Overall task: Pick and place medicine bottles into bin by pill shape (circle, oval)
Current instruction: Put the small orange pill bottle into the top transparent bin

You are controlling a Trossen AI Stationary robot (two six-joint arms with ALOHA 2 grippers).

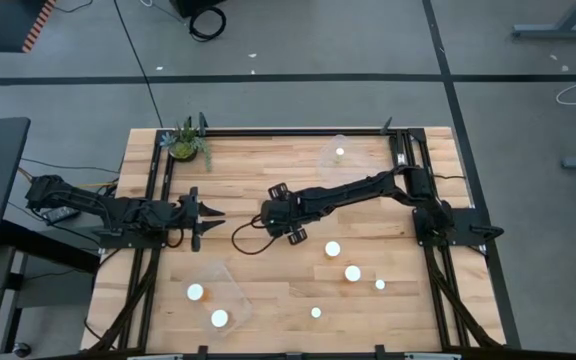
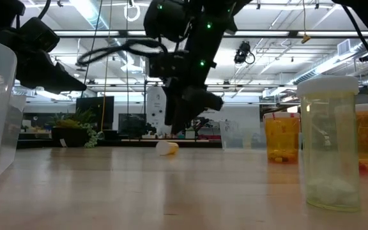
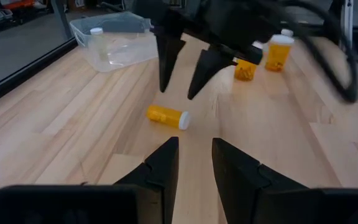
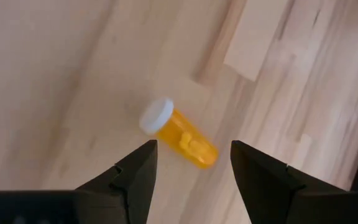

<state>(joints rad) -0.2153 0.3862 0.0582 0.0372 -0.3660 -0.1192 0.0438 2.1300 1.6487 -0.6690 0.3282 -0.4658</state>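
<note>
My right gripper will grab the medicine bottle by its white cap [image 4: 156,116], so the medicine bottle's orange body [image 4: 188,140] stays free while I sort by pill shape.
An orange medicine bottle [image 4: 180,135] with a white cap lies on its side on the wooden table; it also shows in the left wrist view [image 3: 168,116] and the low view [image 2: 167,148]. My right gripper [image 4: 194,163] hangs open above it, fingers pointing down, one on each side of the bottle and clear of it; it also shows in the high view [image 1: 273,213]. My left gripper [image 3: 195,158] is open and empty at the table's left [image 1: 210,215], pointing at the bottle.
A clear bin [image 1: 340,150] at the far edge holds one bottle. A clear bin [image 1: 230,290] at the near left holds two. Several bottles [image 1: 333,248] stand on the near right of the table. A potted plant [image 1: 186,140] stands at the far left corner.
</note>
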